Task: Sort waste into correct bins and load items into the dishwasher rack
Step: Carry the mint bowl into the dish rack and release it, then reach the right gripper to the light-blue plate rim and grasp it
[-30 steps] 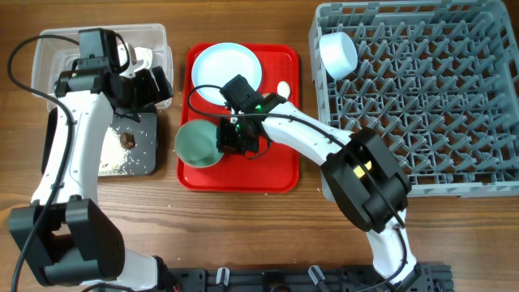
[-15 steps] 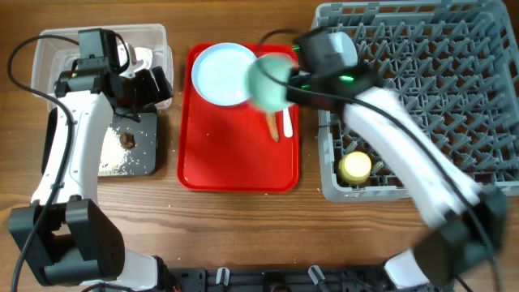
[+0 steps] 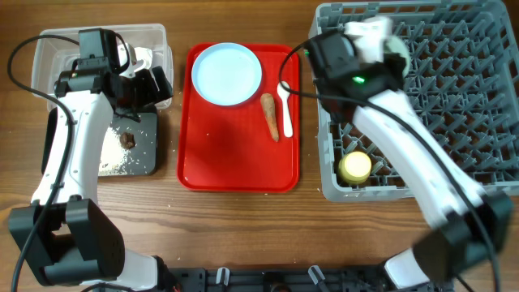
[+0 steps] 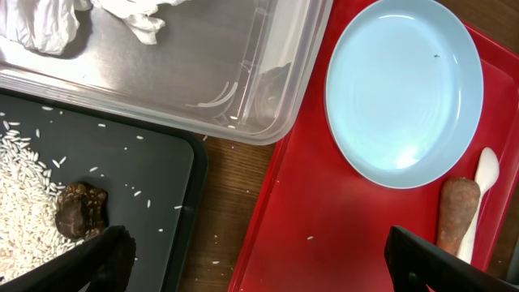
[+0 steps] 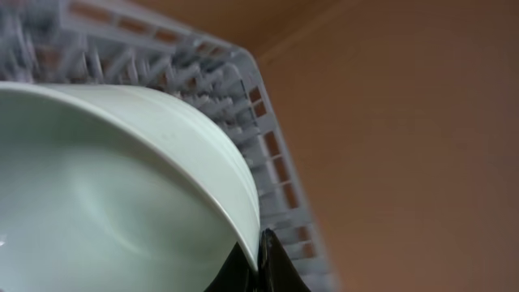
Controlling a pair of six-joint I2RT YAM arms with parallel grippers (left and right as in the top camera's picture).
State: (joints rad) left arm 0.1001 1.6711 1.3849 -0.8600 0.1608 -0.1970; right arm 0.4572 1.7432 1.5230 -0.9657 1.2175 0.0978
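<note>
I should keep holding the light-teal bowl with my right gripper, lowering it about 9 cm and moving it about 4 cm to the left, until the bowl's lower edge rests among the rack's wires. The bowl's outer side is still above the grey rack, so it's too early to let go.
My right gripper is shut on the rim of the light-teal bowl and holds it tilted over the far left corner of the grey dishwasher rack; its fingers pinch the bowl's edge. The yellow cup sits in the rack's near left corner. The pale blue plate, the carrot-like root and the white spoon lie on the red tray. My left gripper is open and empty above the gap between the black tray and the red tray. The white bowl is hidden.
The clear tub holds crumpled tissue. The black tray holds loose rice and the brown lump. A few rice grains lie on the wood between the trays. The right arm crosses the rack's left side.
The right arm lifted the teal bowl off the red tray and swung it right, over the rack's far left corner. The carrot came into view. The left arm has not moved.
</note>
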